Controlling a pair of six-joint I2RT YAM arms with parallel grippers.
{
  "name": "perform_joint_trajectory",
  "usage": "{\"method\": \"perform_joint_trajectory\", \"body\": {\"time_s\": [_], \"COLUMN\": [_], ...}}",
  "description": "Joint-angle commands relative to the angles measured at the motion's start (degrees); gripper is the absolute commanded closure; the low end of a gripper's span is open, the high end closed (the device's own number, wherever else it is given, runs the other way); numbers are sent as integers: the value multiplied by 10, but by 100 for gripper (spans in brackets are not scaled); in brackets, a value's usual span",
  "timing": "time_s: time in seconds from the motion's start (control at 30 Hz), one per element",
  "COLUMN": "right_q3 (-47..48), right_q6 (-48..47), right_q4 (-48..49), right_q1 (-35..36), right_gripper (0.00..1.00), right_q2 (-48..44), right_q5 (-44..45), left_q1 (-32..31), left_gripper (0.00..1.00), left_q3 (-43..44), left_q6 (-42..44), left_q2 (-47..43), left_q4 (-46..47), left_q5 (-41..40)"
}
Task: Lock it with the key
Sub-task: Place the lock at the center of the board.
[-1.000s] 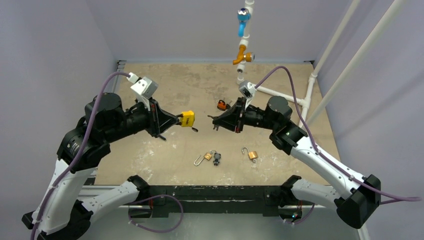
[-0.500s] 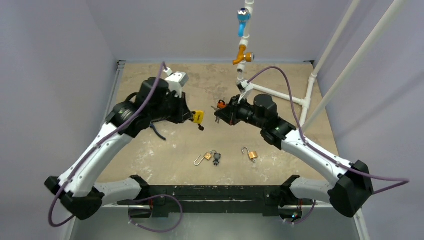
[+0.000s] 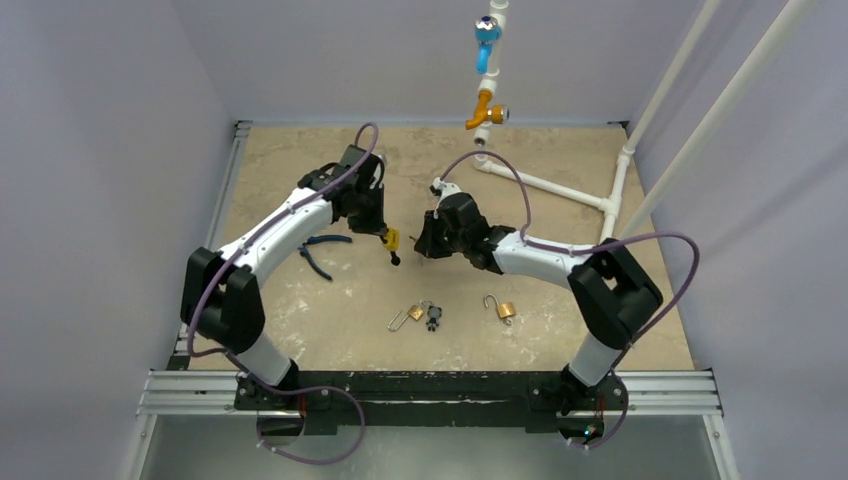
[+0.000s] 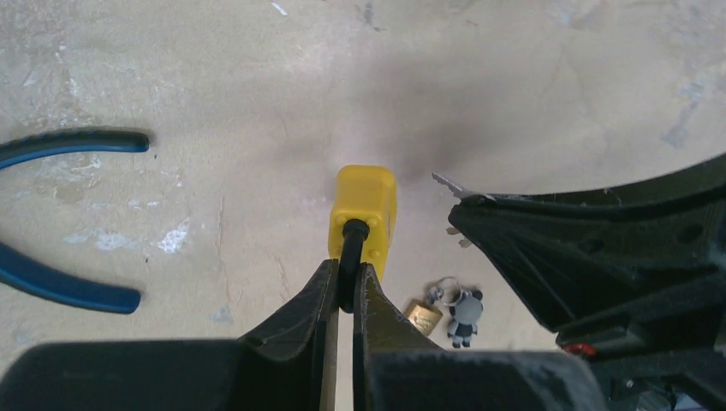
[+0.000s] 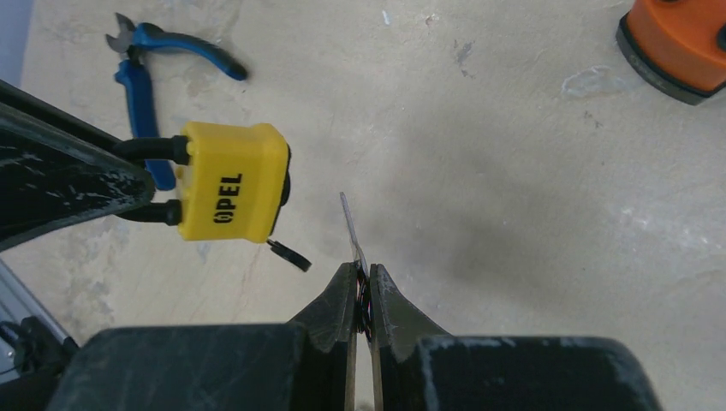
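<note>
The padlock stays in my left gripper for now. It hangs above empty table and would drop onto the table if I opened now, so it is too early to release.
My left gripper is shut on the black shackle of a yellow padlock, held above the table. In the left wrist view the padlock hangs past the fingertips. In the right wrist view it sits upper left, with a small black flap below its bottom face. My right gripper is shut on a silver key, whose blade points up a short way right of the padlock, not touching it. The key tip shows in the left wrist view.
Blue-handled pliers lie left of the padlock. An orange lock sits behind the right gripper. Two small brass padlocks lie near the front, one with a panda keyring. White pipes with valves stand at the back right.
Both arms have stretched forward and down toward the table's middle. The padlock and the key have come lower and closer together.
</note>
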Motion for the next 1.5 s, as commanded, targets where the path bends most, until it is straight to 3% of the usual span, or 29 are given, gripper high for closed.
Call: {"method": "perform_joint_trajectory", "body": {"time_s": [0.0,0.5,0.63,0.83,0.97,1.1,1.3,1.47], "right_q3": [70,162,168,169,163,138,81,43], "right_q6": [18,53,55,41,37,30,5,-6], "right_q4": [8,-2,-1,-13,-23,-34,-76,-112], "right_q1": [12,28,28,28,29,30,53,98], "right_gripper": [100,100,88,63,53,33,4,1], "right_q2": [56,172,173,158,128,80,5,-42], "right_q5": [26,36,31,22,18,22,36,72], "left_q1": [23,103,107,113,113,112,110,108], "left_gripper": [100,98,83,41,29,12,10,10], "left_q3": [-4,-39,-41,-58,-63,-82,-130,-176], "left_q6": [-31,-98,-101,-104,-75,-39,4,24], "left_q2": [38,95,91,25,-29,-95,-207,-284], "left_q4": [67,112,116,115,95,77,63,67], "left_q5": [31,131,140,124,112,115,146,143]}}
